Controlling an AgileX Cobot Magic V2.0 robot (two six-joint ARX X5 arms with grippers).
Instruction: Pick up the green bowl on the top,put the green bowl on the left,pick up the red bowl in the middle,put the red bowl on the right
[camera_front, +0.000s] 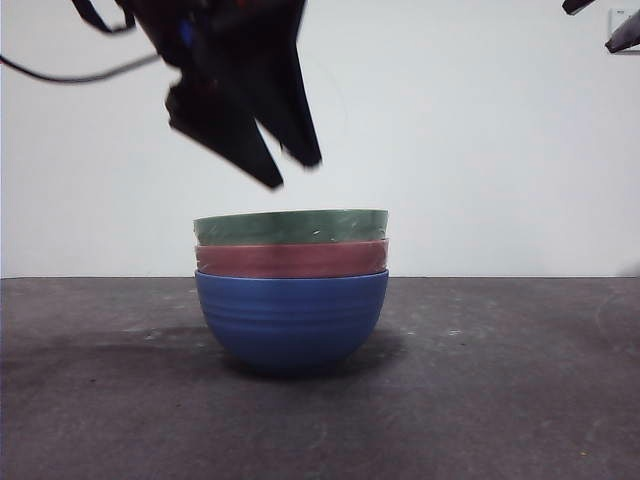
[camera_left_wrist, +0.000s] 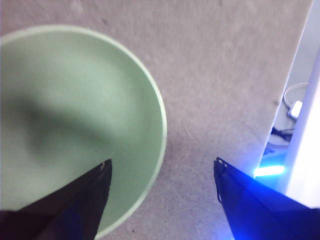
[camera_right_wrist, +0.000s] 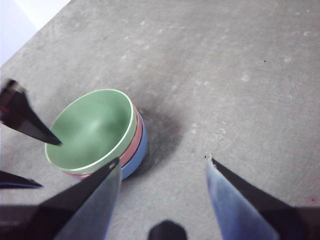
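I will grab the green bowl by its rim with my left gripper next, to move the green bowl out of the red bowl (camera_front: 204, 249) onto the table.
The green bowl (camera_front: 290, 227) sits on top of a stack, nested in the red bowl (camera_front: 290, 260), which sits in a blue bowl (camera_front: 290, 320). My left gripper (camera_front: 295, 172) hangs open just above the green bowl's left half, not touching it. In the left wrist view its jaws (camera_left_wrist: 162, 162) straddle the rim of the green bowl (camera_left_wrist: 75, 125), one jaw over the bowl's inside and one outside it. My right gripper (camera_right_wrist: 161, 160) is open and empty, high above the table, looking down on the green bowl (camera_right_wrist: 92, 127) and the red rim (camera_right_wrist: 134, 142).
The stack stands at the middle of a dark grey table (camera_front: 500, 380) in front of a white wall. The right arm shows only as a black tip (camera_front: 575, 5) at the top right corner. Bare table lies to the left and right of the stack.
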